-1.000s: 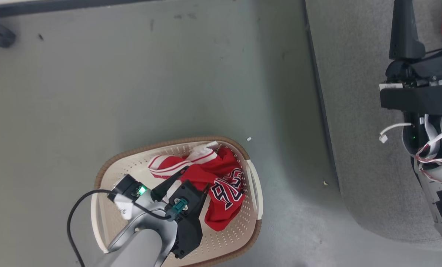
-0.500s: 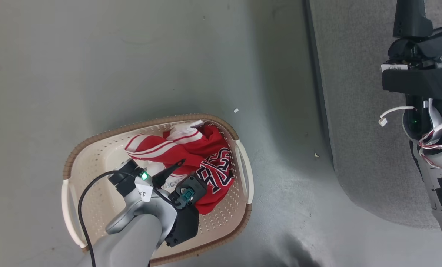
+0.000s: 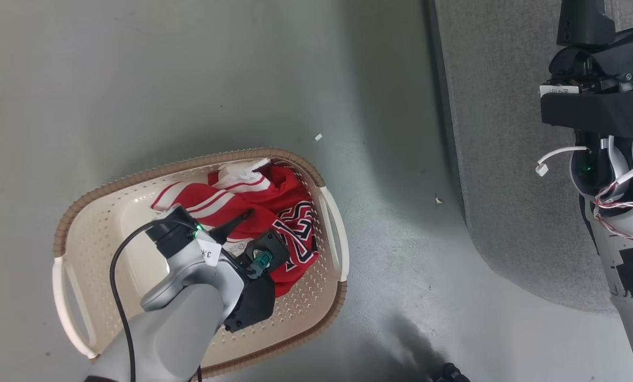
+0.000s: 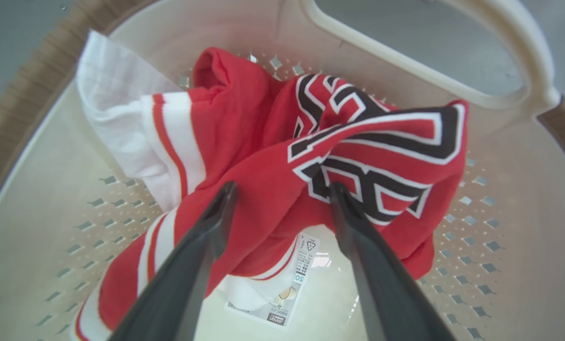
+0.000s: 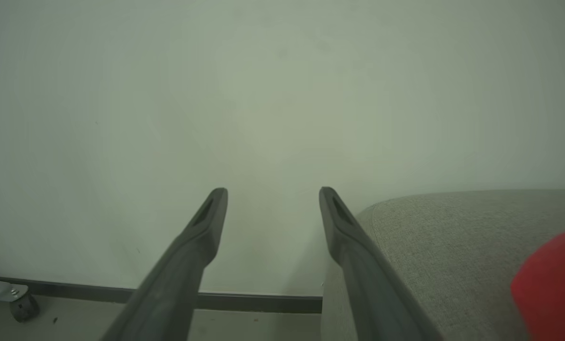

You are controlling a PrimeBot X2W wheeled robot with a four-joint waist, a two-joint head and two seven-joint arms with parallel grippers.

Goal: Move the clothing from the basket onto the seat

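Note:
My left gripper grabs that raised lettered fold (image 4: 283, 179) of the jersey next, as it stands up while the rest lies slack in the basket.
The cream basket (image 3: 136, 175) with a brown rim stands on the floor, and its handle (image 4: 452, 76) shows in the left wrist view. The red clothing (image 3: 274, 204) lies bunched in its right half: a white-striped piece (image 4: 168, 137) and a jersey with dark lettering (image 4: 372, 156). My left gripper (image 4: 282, 187) is down inside the basket, open, its two fingers straddling a raised fold of the jersey. A white product sticker on the basket's bottom (image 4: 291, 279) lies under it. The grey seat (image 3: 507, 159) is to the right. My right gripper (image 5: 273, 189) hangs open and empty beside the seat (image 5: 452, 246).
Grey-green floor surrounds the basket, with small specks (image 3: 318, 137) on it. A pale wall with a dark baseboard (image 5: 254, 300) and a caster wheel (image 5: 24, 305) lie beyond the right gripper. A blurred red shape (image 5: 552, 279) sits on the seat.
The head camera has shifted, so the whole scene slid up and left. My left gripper has reached further onto the clothing, still open. The right arm has moved lower.

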